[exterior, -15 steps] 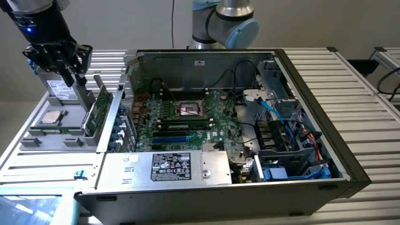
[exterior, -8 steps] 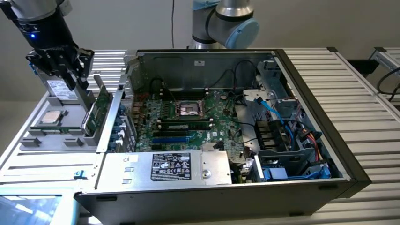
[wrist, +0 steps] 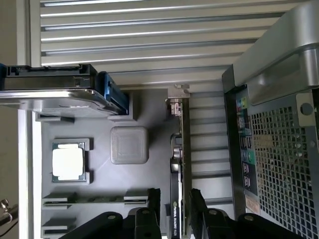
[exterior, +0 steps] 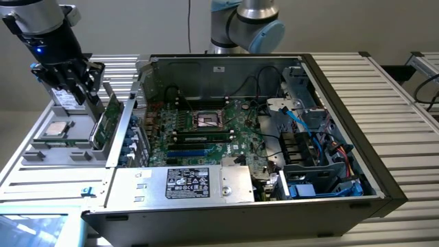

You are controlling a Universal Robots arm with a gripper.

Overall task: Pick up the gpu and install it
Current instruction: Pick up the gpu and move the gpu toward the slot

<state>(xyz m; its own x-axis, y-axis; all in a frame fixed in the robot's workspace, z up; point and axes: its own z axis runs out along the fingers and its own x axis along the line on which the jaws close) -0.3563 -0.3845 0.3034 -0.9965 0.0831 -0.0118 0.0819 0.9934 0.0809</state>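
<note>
The gripper grabs the GPU by its upper edge [exterior: 103, 116] next. The GPU stands in the holder's slot with the case's rear panel [exterior: 123, 135] close beside it.
The gpu [exterior: 108, 119] stands on edge in a slot of the grey parts holder [exterior: 48, 152], at the exterior view's left, just outside the computer case. In the wrist view the gpu [wrist: 180, 149] shows edge-on as a thin green card with a black cooler and a silver bracket at its far end. My gripper [exterior: 84, 91] hangs right over the card. In the wrist view the gripper [wrist: 175, 198] is open, and its black fingers [wrist: 153, 201] straddle the near end of the card with a small gap on each side.
The open computer case [exterior: 329, 67] holds the large green motherboard [exterior: 205, 121] in the middle. The holder also carries a silver hard drive [wrist: 50, 94], a processor chip [wrist: 68, 163] and a grey square block [wrist: 129, 144]. The case's rear panel [wrist: 279, 149] stands close beside the card.
</note>
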